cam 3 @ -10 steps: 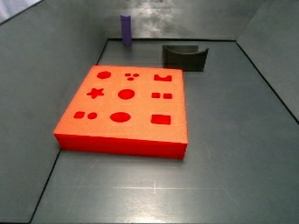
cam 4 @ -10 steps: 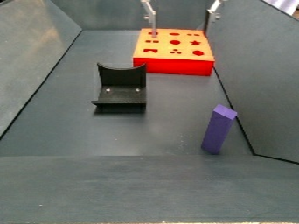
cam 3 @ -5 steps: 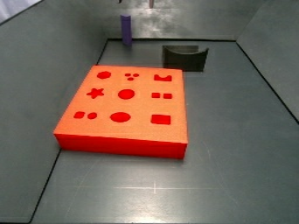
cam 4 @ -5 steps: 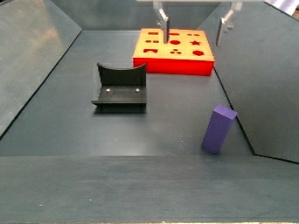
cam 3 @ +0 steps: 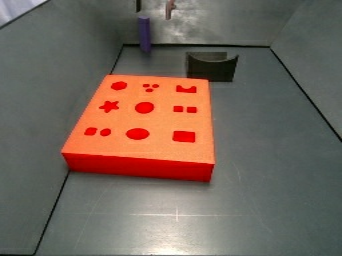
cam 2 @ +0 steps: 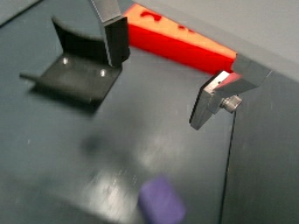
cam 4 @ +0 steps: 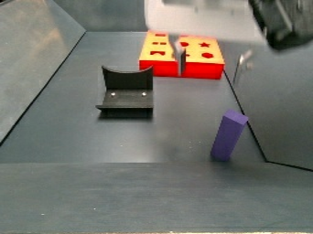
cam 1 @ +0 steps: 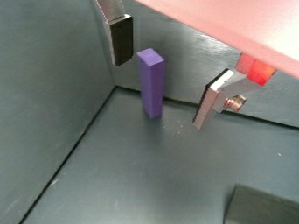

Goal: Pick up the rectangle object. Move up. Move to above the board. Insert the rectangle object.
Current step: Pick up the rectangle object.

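I should next use my gripper to grab the upright purple block by its upper part [cam 1: 152,64], and then I should insert the block into the red board.
The rectangle object is a slim purple block standing upright on the dark floor by the wall, seen in both side views [cam 3: 144,32] [cam 4: 229,135]. In a wrist view it [cam 1: 152,81] stands between and below the fingers, nearer one finger [cam 1: 121,39], touching neither. In a wrist view [cam 2: 163,199] it is a blurred purple patch. The gripper [cam 1: 167,70] is open and empty, hovering above the block; it shows at the top edge [cam 3: 154,9] and as a large blur [cam 4: 211,57]. The red board [cam 3: 147,120] with its cut-outs lies flat apart from them [cam 4: 199,55] [cam 2: 176,48].
The dark L-shaped fixture [cam 3: 211,65] stands on the floor beside the block and the board, also seen in a side view [cam 4: 126,90] and a wrist view [cam 2: 76,72]. Grey walls enclose the floor, and one runs close behind the block.
The gripper has moved towards the purple block and now shows large and blurred in a side view. Block, board and fixture have not moved.
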